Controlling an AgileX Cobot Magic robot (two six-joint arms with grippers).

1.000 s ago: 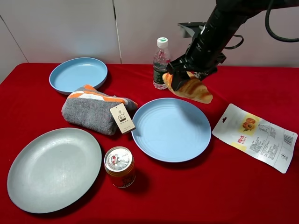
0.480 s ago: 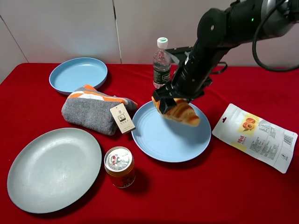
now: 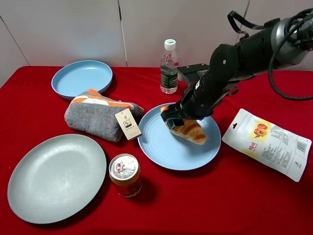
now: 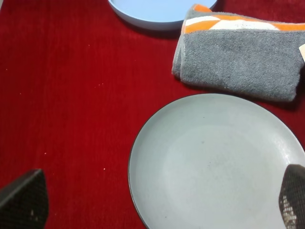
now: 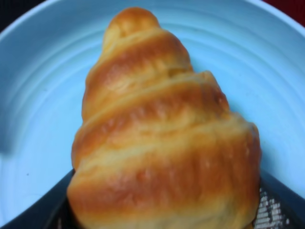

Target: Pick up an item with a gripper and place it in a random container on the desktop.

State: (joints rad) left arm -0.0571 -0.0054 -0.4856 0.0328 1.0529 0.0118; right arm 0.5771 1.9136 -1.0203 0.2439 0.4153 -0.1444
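The croissant's bottom [image 3: 191,139] is low inside the round light-blue plate's rim, so I should open my right gripper.
My right gripper [image 3: 172,118] is shut on the golden-brown croissant [image 3: 190,130] and holds it low over the round light-blue plate [image 3: 161,147] in the middle of the table. I cannot tell whether the croissant touches the plate. In the right wrist view the croissant [image 5: 162,138] fills the frame between the dark fingers [image 5: 279,202], with the plate [image 5: 38,95] right behind it. My left gripper does not show in the high view; in the left wrist view its fingertips [image 4: 24,200] stand wide apart, empty, over the red cloth.
A grey-green plate [image 3: 29,181] lies front left, a deeper blue dish [image 3: 80,78] back left, a grey-orange towel [image 3: 100,115] between them. A white-lidded can [image 3: 125,175] stands in front of the plate, a water bottle [image 3: 169,68] behind it, a white snack pouch [image 3: 268,143] at right.
My right gripper has carried the croissant forward and down, from beside the bottle to low over the light-blue plate.
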